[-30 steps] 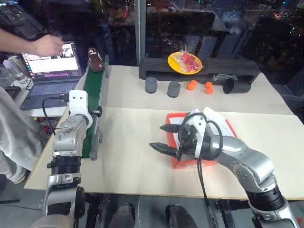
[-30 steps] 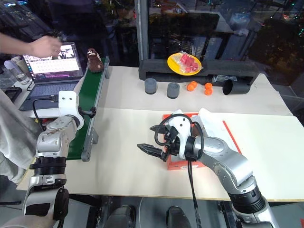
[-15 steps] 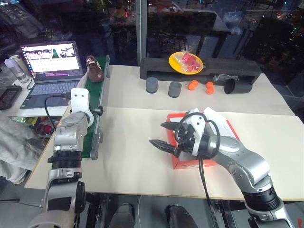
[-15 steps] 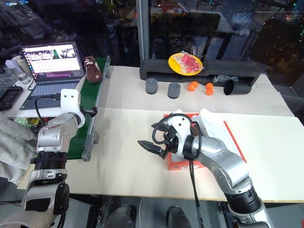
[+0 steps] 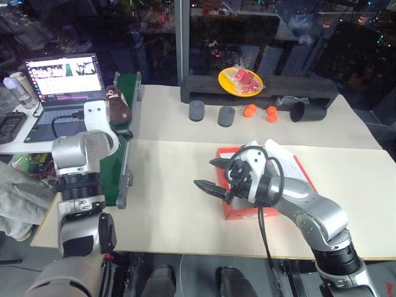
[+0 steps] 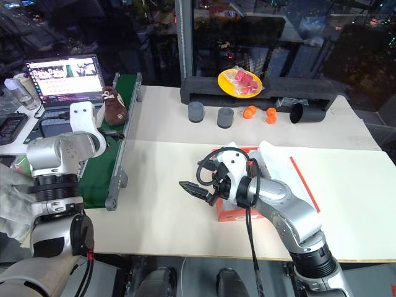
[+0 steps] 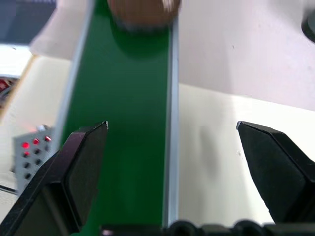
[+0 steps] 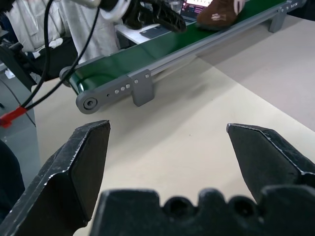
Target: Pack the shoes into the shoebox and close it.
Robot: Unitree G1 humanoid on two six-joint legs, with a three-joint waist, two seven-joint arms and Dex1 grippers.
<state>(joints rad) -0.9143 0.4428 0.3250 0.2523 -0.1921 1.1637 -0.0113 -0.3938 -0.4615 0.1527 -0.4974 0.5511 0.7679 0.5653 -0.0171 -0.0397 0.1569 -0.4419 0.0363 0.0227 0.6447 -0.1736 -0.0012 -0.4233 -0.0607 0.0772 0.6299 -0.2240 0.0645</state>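
Note:
My left gripper's fingers are short of the shoe over empty green belt, so closing now would miss. The left gripper should lower about 3 cm first, then close on the brown shoe [image 7: 142,12].
One dark brown shoe [image 5: 117,106] rides on the green conveyor belt [image 5: 120,158] at the left of the table; it also lies on the belt [image 7: 123,98] ahead of my left fingers as the same shoe [image 7: 142,12]. My left gripper [image 7: 172,167] hovers open over the belt, nearer to me than the shoe, with nothing between its fingers. The red-orange shoebox [image 5: 237,212] sits mid-table with white paper [image 5: 281,156] in it. My right gripper [image 5: 211,175] stands open and empty just left of the box, pointing toward the belt.
An open laptop [image 5: 62,74] stands left of the belt. Along the far edge sit a yellow plate [image 5: 241,81] on a black foam block, two grey cylinders [image 5: 197,111], small orange pieces [image 5: 250,111] and a tipped black cup [image 5: 307,112]. A person's clothing [image 5: 15,192] shows at far left.
The shoe has travelled along the belt toward me. My left hand has risen and tilted over the belt. A person's hand at the laptop has withdrawn. The right arm kept still.

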